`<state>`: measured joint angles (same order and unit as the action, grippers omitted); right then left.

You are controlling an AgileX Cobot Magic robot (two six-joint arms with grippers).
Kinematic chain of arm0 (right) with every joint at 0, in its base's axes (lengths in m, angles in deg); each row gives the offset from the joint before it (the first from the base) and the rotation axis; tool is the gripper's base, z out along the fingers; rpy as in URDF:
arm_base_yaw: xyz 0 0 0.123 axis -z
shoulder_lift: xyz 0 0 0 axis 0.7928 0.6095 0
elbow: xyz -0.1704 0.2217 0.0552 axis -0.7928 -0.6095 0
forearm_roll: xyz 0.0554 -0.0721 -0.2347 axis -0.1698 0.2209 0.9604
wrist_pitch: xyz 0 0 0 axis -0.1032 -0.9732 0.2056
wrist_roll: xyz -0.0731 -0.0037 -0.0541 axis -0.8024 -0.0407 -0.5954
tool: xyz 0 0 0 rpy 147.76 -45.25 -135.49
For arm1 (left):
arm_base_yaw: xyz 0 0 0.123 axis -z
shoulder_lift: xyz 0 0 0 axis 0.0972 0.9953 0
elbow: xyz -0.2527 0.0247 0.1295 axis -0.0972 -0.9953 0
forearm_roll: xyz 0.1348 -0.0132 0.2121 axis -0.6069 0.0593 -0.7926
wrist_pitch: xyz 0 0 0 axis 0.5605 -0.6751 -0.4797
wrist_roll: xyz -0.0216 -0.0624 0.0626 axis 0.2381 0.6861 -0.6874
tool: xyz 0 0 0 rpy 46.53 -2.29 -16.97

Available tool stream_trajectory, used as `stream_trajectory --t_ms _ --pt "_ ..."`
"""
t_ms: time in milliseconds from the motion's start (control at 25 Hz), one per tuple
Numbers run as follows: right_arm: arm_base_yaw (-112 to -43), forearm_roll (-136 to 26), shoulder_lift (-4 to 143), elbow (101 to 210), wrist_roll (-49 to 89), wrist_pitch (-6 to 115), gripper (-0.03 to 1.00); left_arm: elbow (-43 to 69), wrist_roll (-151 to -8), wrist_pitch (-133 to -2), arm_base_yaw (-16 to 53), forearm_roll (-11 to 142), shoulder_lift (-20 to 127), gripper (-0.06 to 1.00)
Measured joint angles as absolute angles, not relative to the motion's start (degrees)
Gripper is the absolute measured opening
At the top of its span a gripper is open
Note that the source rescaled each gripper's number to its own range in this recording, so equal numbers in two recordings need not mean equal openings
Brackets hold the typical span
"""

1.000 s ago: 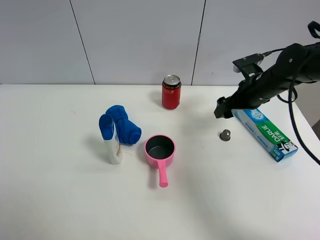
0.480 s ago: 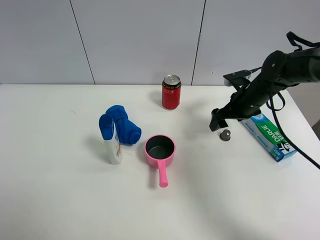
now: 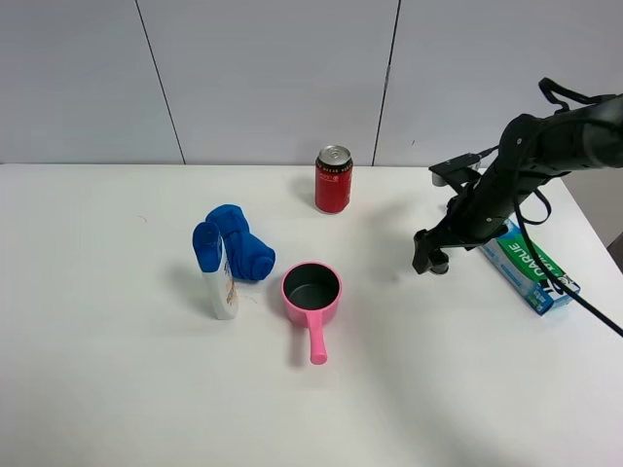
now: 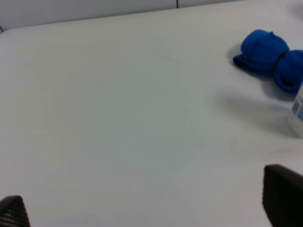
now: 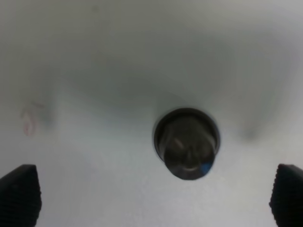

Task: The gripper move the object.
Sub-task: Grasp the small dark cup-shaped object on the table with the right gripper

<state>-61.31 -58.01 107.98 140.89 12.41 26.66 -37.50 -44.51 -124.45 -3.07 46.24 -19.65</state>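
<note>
My right gripper needs to move the dark grey capsule into the pink pot [image 3: 311, 290], so it should grab the capsule by its round body [image 3: 438, 263] next.
The object, a tiny dark grey dome-shaped capsule [image 5: 186, 144], stands on the white table. In the right wrist view it sits between the two black fingertips [image 5: 19, 194] of my right gripper [image 5: 152, 196], which is open, with wide gaps on both sides. In the high view the right gripper [image 3: 428, 255] is down at the table over the capsule and hides most of it. My left gripper [image 4: 147, 208] is open and empty above bare table; its arm is out of the high view.
A red soda can [image 3: 333, 180] stands at the back. A pink pot with a handle [image 3: 311, 289] is mid-table, with a blue cloth [image 3: 238, 243] and a white bottle [image 3: 216, 272] to its left. A green toothpaste box [image 3: 526, 261] lies just right of the gripper.
My right gripper has come down and to the left, from above the toothpaste box to the table around the capsule. The capsule has not moved.
</note>
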Motion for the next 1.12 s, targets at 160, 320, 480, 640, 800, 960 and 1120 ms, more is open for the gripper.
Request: stream_trajectory --t_ms 160,320,480,640,800,960,1120 --pt "-63.42 -56.5 109.5 140.89 13.43 27.93 0.96 -37.5 -44.51 -124.45 -3.07 46.24 -19.65 1.0" --pt "-64.33 -55.54 110.05 140.89 13.83 30.21 0.94 -37.5 -44.51 -124.45 -3.07 46.24 -19.65 1.0" --pt "-64.33 -53.33 110.36 140.89 15.27 30.96 0.94 -37.5 -44.51 -124.45 -3.07 46.24 -19.65 1.0" --pt "-64.33 -49.75 111.78 140.89 18.65 30.7 0.94 -37.5 -44.51 -124.45 -3.07 46.24 -19.65 1.0" --pt "-64.33 -47.55 112.19 140.89 20.76 30.77 0.94 -37.5 -44.51 -124.45 -3.07 46.24 -19.65 1.0" --pt "-64.28 -47.55 112.21 140.89 20.96 31.92 0.94 -37.5 -44.51 -124.45 -3.07 46.24 -19.65 1.0" --pt "-64.28 -47.55 112.26 140.89 21.02 32.04 0.9 -37.5 -44.51 -124.45 -3.07 46.24 -19.65 1.0"
